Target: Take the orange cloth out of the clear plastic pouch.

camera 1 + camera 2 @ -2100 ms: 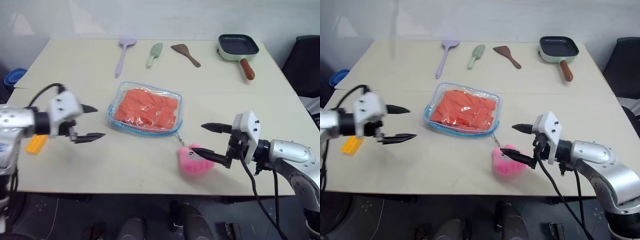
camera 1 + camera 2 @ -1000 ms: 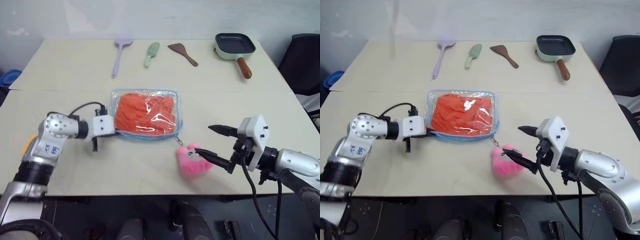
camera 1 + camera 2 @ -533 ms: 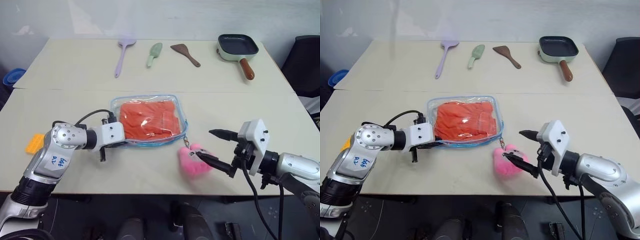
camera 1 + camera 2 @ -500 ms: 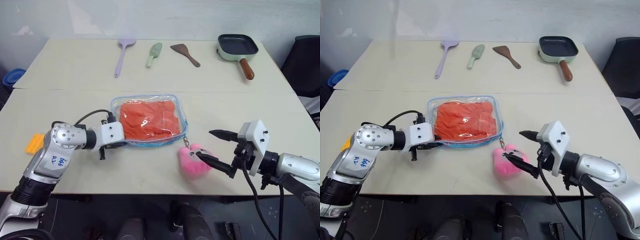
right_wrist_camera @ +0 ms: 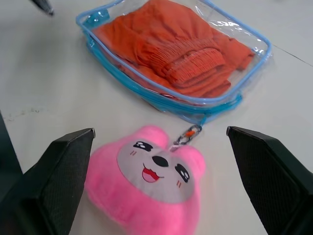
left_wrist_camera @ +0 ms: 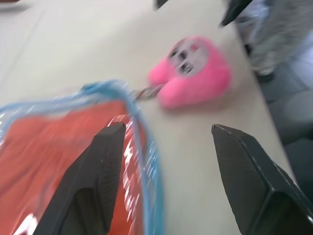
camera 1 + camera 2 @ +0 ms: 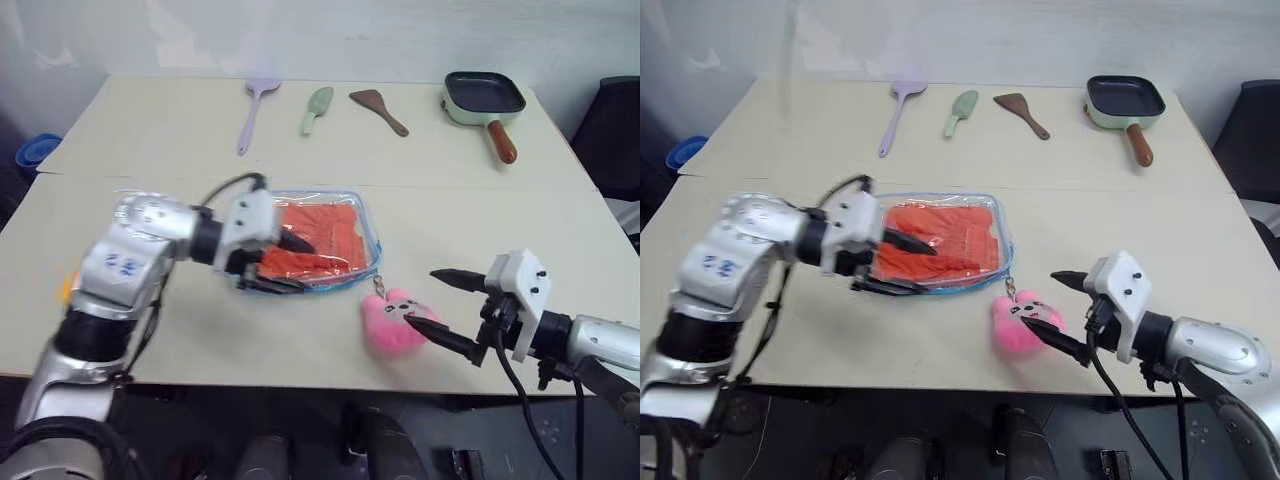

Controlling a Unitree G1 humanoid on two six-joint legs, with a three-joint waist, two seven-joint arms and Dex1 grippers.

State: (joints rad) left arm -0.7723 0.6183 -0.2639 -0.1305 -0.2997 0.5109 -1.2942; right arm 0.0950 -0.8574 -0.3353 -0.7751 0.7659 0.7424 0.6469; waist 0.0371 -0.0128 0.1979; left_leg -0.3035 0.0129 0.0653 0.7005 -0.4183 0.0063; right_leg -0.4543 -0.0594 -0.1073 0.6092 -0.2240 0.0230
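My left gripper takes hold of the pink plush toy next, since the toy is clipped to the pouch's blue zipper [image 7: 328, 286] and can serve as a handle for pulling it.
The clear plastic pouch [image 7: 371, 232] with light blue trim lies flat mid-table, and the orange cloth [image 7: 326, 234] is folded inside it. A short chain links the pouch to a pink plush charm [image 7: 392, 322] near the front edge. My left gripper [image 7: 291, 265] is open over the pouch's near left part. One finger is above the cloth and the other is at the near rim [image 6: 142, 147]. My right gripper [image 7: 443, 307] is open just right of the plush, pointing at it without touching. The right wrist view shows the cloth's gathered hem [image 5: 191, 64].
Along the far edge lie a purple spatula [image 7: 250, 112], a green spatula [image 7: 316, 106], a brown spatula [image 7: 378, 109] and a dark pan [image 7: 485, 97] with a brown handle. A blue object [image 7: 34, 153] sits off the table's left side. A dark chair [image 7: 618, 120] stands at the right.
My left gripper, shut at the pouch's left edge a second ago, has opened and swung right over the pouch. The pouch has shifted slightly right. The right gripper has kept still.
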